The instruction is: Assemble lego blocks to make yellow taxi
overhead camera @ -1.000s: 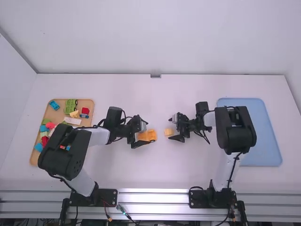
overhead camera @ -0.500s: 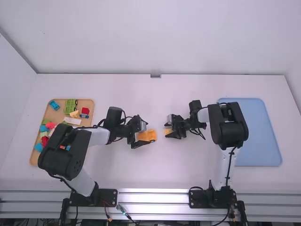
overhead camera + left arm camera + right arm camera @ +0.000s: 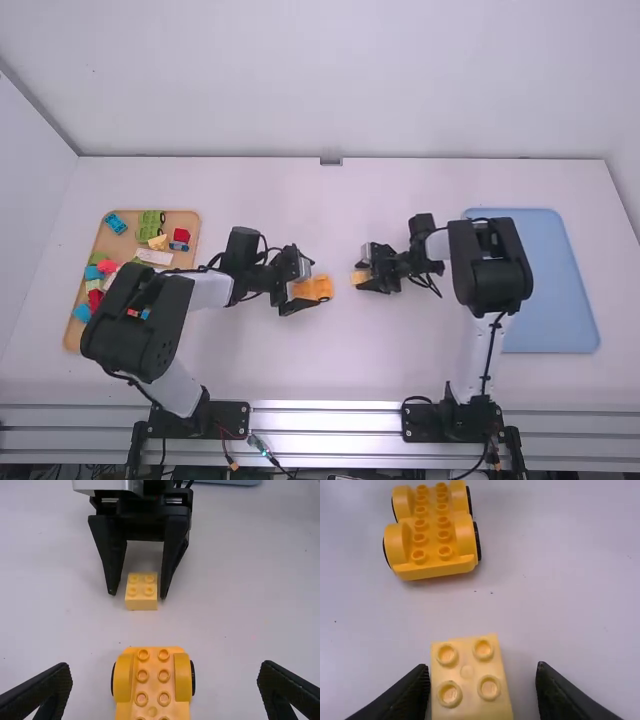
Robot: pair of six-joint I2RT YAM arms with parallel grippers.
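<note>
I need to grab the car base next with my left gripper, by its middle part between the wheels. That leaves its studs free for the yellow brick (image 3: 358, 278).
In the high view, left gripper (image 3: 306, 285) stands open around the orange wheeled base (image 3: 318, 289), and right gripper (image 3: 364, 272) is over a small yellow brick (image 3: 358, 278) to its right. The left wrist view has the base (image 3: 153, 682) between the widely spread fingers of the left gripper (image 3: 165, 677), not touching them. Farther off there, the brick (image 3: 142, 591) lies between the other arm's fingertips. In the right wrist view the brick (image 3: 469, 677) is close to one finger of the open right gripper (image 3: 484, 672), with a gap to the other.
A wooden tray (image 3: 186, 225) with several coloured blocks and small vehicles is at the left, partly under the left arm. A blue tray (image 3: 560, 285) lies at the right, behind the right arm's elbow. White table (image 3: 330, 360) surrounds both grippers.
The right gripper has moved down over the yellow brick, and its fingers have come closer together. The left arm has kept still.
</note>
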